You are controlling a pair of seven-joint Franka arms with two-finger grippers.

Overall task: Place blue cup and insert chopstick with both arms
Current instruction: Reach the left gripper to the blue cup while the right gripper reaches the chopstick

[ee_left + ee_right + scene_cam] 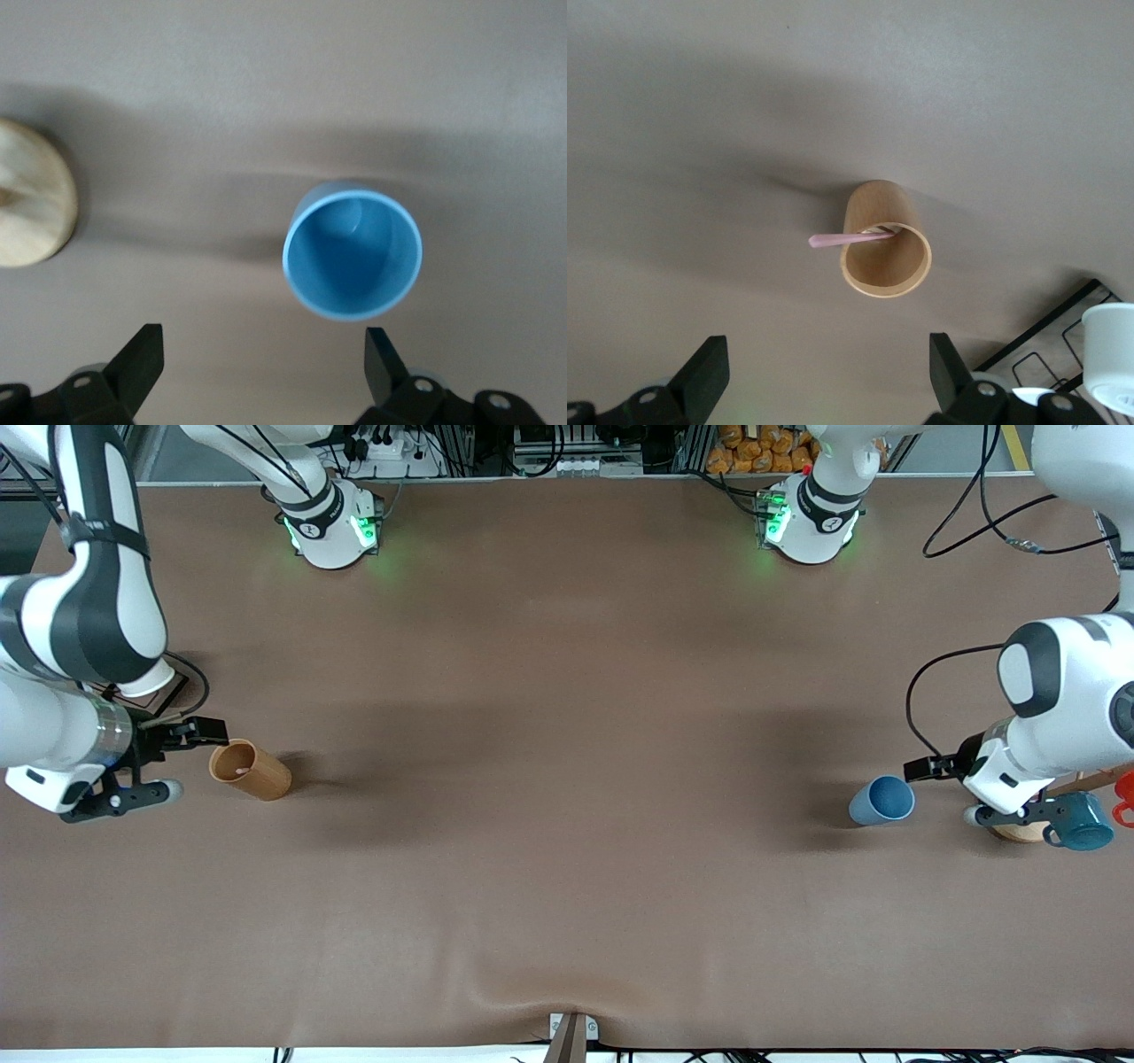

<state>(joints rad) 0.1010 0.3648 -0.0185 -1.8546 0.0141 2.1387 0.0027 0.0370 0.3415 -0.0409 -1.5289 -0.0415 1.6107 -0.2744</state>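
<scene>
My left gripper grips the blue cup by its rim (883, 799) next. Then it places the cup for the chopstick (243, 771).
The light-blue cup (882, 801) stands on the table near the left arm's end, mouth up and empty; it also shows in the left wrist view (353, 251). My left gripper (950, 791) is open beside it, apart from it, fingers (142, 359) wide. The pale pink chopstick (849, 239) leans in a brown wooden cup (884, 252), its tip sticking out over the rim. That brown cup (250, 770) stands near the right arm's end. My right gripper (188, 760) is open and empty beside it, not touching.
A teal mug with a handle (1083, 821), a round wooden base (1019, 832) and a red object (1125, 797) sit by the left gripper. A white cup (146, 682) on a dark tray stands by the right arm. The table is a brown mat.
</scene>
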